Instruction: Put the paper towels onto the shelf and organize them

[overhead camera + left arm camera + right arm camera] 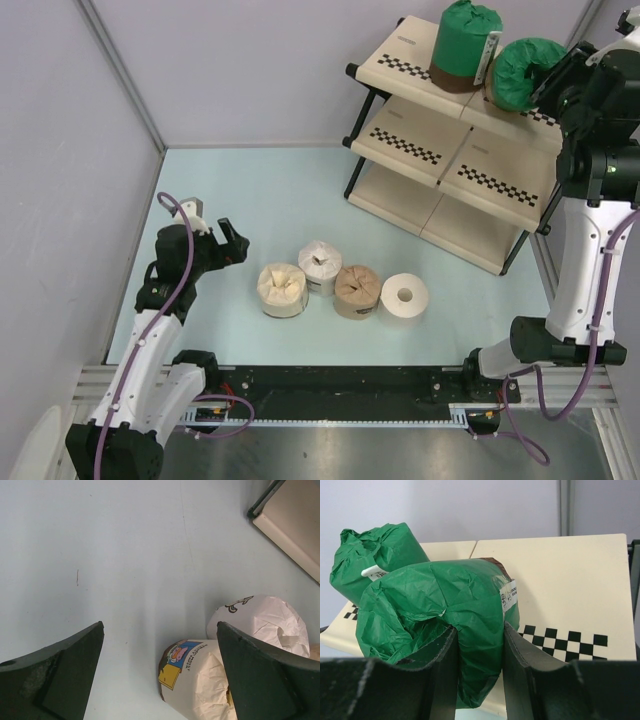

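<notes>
My right gripper opens now, since the tilted roll's base is over the shelf's top level beside the upright roll.
My right gripper is shut on a green-wrapped paper towel roll, pinching its rim, tilted over the shelf's top tier. Another green roll stands upright on that tier, to the left. On the table a cream roll, a white-wrapped roll, a tan roll and a bare white roll sit in a row. My left gripper hangs open just left of the cream roll, holding nothing.
The shelf's two lower tiers hold nothing that I can see. Its lowest panel's corner shows beyond the white-wrapped roll. Grey walls close in the pale blue table on the left and at the back.
</notes>
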Available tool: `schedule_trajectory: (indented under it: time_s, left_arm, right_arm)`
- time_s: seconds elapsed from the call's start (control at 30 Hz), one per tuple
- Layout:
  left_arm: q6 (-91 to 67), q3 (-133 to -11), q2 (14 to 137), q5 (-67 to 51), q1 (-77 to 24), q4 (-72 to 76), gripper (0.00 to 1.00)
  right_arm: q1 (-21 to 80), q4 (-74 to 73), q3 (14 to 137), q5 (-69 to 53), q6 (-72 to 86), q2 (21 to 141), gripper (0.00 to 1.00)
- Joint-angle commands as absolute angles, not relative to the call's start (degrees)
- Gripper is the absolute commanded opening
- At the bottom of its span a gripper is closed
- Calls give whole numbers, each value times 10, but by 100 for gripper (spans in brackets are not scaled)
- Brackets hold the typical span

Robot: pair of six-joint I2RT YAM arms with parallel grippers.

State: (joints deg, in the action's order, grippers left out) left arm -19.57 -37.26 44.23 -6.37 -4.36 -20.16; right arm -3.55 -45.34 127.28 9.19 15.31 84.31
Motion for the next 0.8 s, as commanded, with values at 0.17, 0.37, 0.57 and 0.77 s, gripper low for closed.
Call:
schedule_trajectory:
  time_s: [0.17,0.37,0.57,0.77]
  left_arm:
    - [-203,-376,442,-70,-39,-185,100]
    - [-203,-376,445,-74,-39,-185,100]
    - [-203,-376,444,-75,-39,-185,100]
    - [-202,-376,445,-76,-39,-185,100]
  right_arm:
    - [-53,-406,1279,32,181,848,40]
    - [-62,-403,1276,24,190,851,66]
    - [-76,-382,1267,5,205,853,72]
    - [-101,-352,1265,-53,242,870,72]
